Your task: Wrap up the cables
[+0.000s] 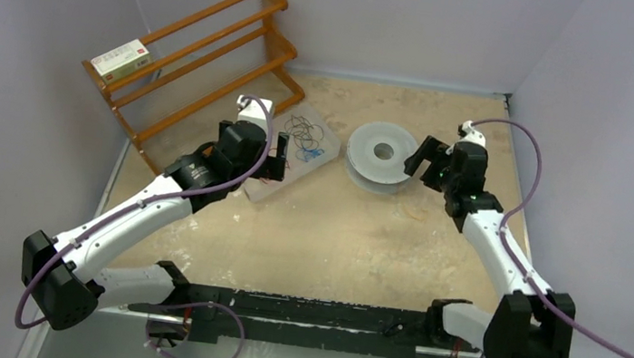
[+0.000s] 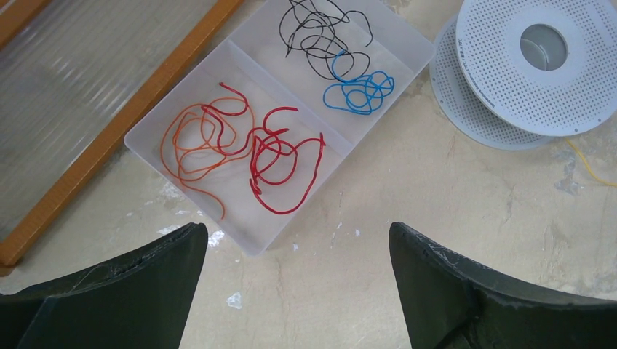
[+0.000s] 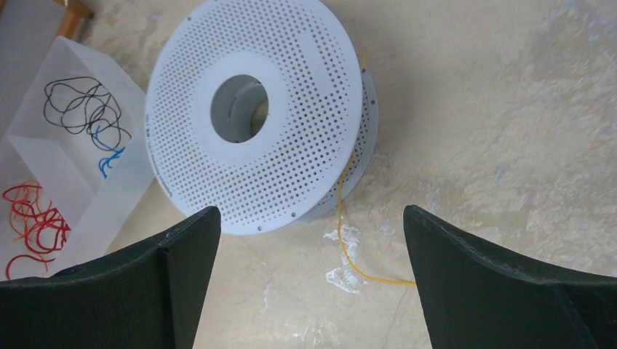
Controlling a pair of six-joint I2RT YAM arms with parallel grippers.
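Observation:
The right gripper grips the white spool by the edge of its upper rim (image 1: 412,150) (image 3: 282,222) next, so the spool's middle stays free to take cables.
A clear two-part tray (image 2: 251,236) holds loose cables: a red cable (image 2: 280,156) and an orange cable (image 2: 190,142) in the near part, a black cable (image 2: 313,33) and a blue cable (image 2: 356,91) in the far part. The tray also shows in the top view (image 1: 268,193). A white perforated spool (image 3: 255,109) (image 1: 381,155) stands on the table; a thin yellow cable (image 3: 349,247) trails from it. My left gripper (image 2: 298,251) is open and empty, above the tray's near corner. My right gripper (image 3: 311,240) is open and empty, just short of the spool, over the yellow cable.
An orange wooden rack (image 1: 205,56) stands at the back left with a small box (image 1: 121,57) on it. Its rail (image 2: 124,123) runs beside the tray. Grey walls close in the table on three sides.

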